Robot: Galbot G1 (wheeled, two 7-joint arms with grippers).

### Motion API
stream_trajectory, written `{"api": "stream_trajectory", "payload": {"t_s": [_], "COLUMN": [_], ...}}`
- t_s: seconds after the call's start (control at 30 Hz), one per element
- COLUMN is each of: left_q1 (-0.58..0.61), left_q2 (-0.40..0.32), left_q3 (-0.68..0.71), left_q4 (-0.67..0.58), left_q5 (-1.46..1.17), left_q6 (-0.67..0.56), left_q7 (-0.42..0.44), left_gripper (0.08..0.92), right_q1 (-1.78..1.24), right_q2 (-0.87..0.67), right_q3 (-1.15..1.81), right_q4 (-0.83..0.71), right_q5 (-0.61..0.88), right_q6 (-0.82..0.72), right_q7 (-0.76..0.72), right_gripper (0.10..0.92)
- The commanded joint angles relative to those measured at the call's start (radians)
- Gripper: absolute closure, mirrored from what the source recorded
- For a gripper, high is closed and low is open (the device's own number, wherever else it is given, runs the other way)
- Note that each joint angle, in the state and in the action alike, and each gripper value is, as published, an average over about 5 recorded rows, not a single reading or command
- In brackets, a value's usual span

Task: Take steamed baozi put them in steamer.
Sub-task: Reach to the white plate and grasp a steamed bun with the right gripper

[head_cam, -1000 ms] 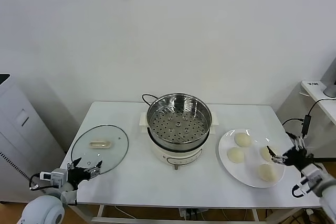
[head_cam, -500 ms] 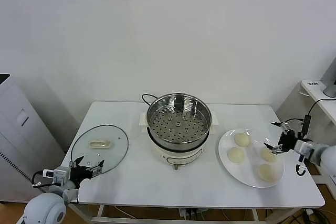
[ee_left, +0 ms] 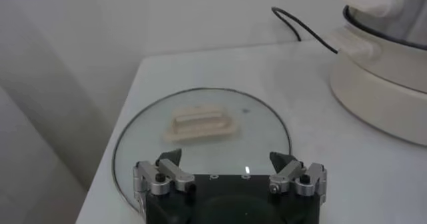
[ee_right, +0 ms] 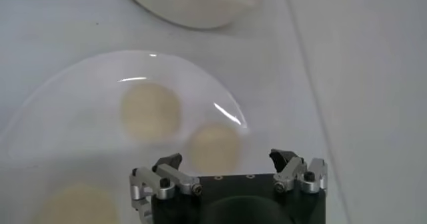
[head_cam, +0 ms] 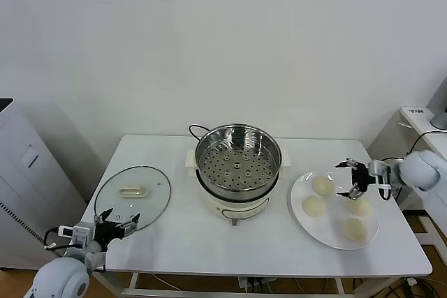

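Note:
The back baozi on the plate needs to be grabbed next by my right gripper, with the gripper's fingers on the baozi's rounded sides. It can then go in to load the steamer [head_cam: 237, 160].
The steel steamer [head_cam: 237, 160] with its perforated floor stands empty on a white cooker base at the table's middle. Several cream-white baozi lie on a white plate [head_cam: 334, 215] to its right: one [head_cam: 322, 185] at the back, one [head_cam: 313, 206] nearer the steamer, one [head_cam: 360, 206] by the plate's right side. My right gripper [head_cam: 345, 179] hovers open over the plate's back right part, holding nothing. In the right wrist view its jaws [ee_right: 227, 157] stand wide just above a baozi [ee_right: 212, 145], with another baozi [ee_right: 150, 110] beyond. My left gripper [head_cam: 115, 219] rests open at the table's front left corner.
A flat glass lid [head_cam: 133, 190] with a cream handle lies left of the steamer, directly ahead of the left gripper [ee_left: 227, 157] over the glass lid [ee_left: 200, 122]. A black cord [head_cam: 197, 130] runs behind the cooker. A white side table [head_cam: 426, 120] stands at the far right.
My right gripper has swung from beyond the plate's right edge inward and back, over the plate. The left gripper has barely shifted. The baozi lie as before.

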Motion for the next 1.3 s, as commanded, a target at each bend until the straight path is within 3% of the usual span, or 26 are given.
{"api": "stream_trajectory", "payload": {"t_s": [0.03,0.7,1.07,1.3], "left_q1": [-0.001,0.011,0.017,0.018], "left_q2": [-0.003,-0.007,-0.009,-0.009], "left_q3": [-0.003,-0.010,-0.009,-0.008], "left_q4": [0.007,0.006,0.006,0.005], "left_q5": [0.000,0.001,0.003,0.004], "left_q6": [0.001,-0.004,-0.006,-0.006], "left_q7": [0.001,0.001,0.002,0.002], "left_gripper": [0.177,0.177,0.177,0.177], "right_q1": [0.283,0.176,0.131,0.108], "right_q2": [0.155,0.285,0.293,0.300], "right_q3": [-0.281,-0.142,-0.076,-0.024], "right_q4": [-0.218,-0.340,-0.342,-0.350], "right_q5": [-0.112,-0.322,-0.378,-0.395], "right_q6": [0.048,0.076,0.071,0.074], "right_q7": [-0.150,-0.100,-0.099,-0.090], "right_gripper": [0.203,0.206,0.337,0.471]}}
